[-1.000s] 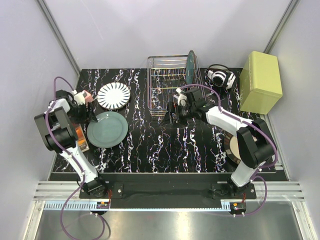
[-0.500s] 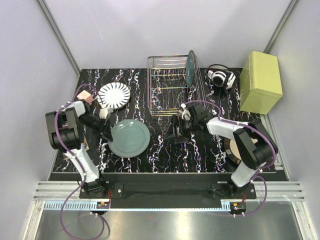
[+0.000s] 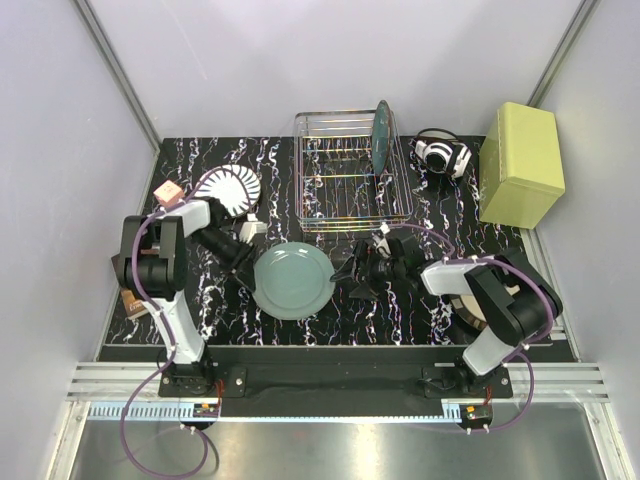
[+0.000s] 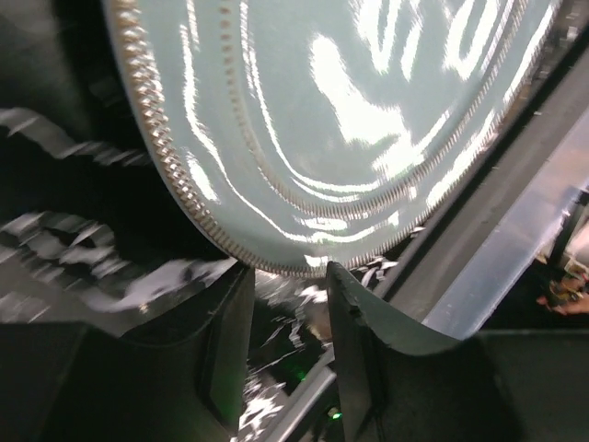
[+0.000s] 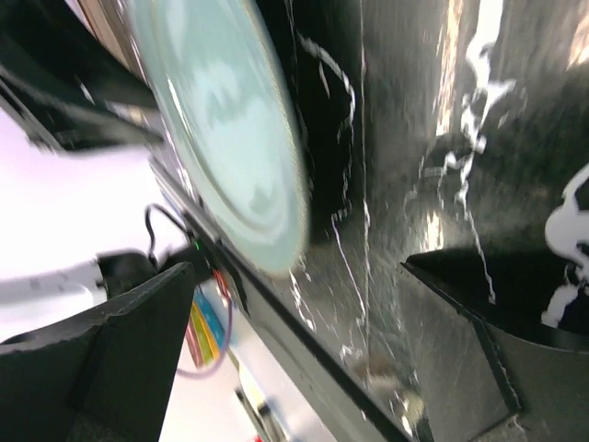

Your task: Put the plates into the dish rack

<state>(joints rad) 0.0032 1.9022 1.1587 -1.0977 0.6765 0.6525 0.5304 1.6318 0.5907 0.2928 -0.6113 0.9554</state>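
Next, the right gripper pinches the pale green-blue plate's rim (image 3: 331, 279) (image 5: 300, 204) across its thickness, opposite my left gripper, to stand the plate edgewise in the dish rack.
The pale green-blue plate (image 3: 293, 280) lies on the black marbled table in the front middle. My left gripper (image 3: 249, 264) is at its left rim, jaws apart, with the fingertips against the beaded rim (image 4: 276, 267) in the left wrist view. My right gripper (image 3: 349, 277) is wide open just right of the plate, which shows ahead of it (image 5: 221, 138). The dark teal plate (image 3: 381, 135) stands on edge in the silver wire dish rack (image 3: 303, 170). The striped plate (image 3: 232, 186) lies at the back left, partly under my left arm. The beige plate (image 3: 466, 300) is mostly hidden under my right arm.
A yellow-green box (image 3: 520, 165) stands at the back right, with a black and white headset-like object (image 3: 440, 155) beside it. A pink cube (image 3: 168, 192) sits at the left edge. The table's front edge and metal rail run close below the plate.
My left gripper has moved right along the table, and the pale plate has moved with it from the left to the front middle. My right gripper came forward from the rack to the plate's right side.
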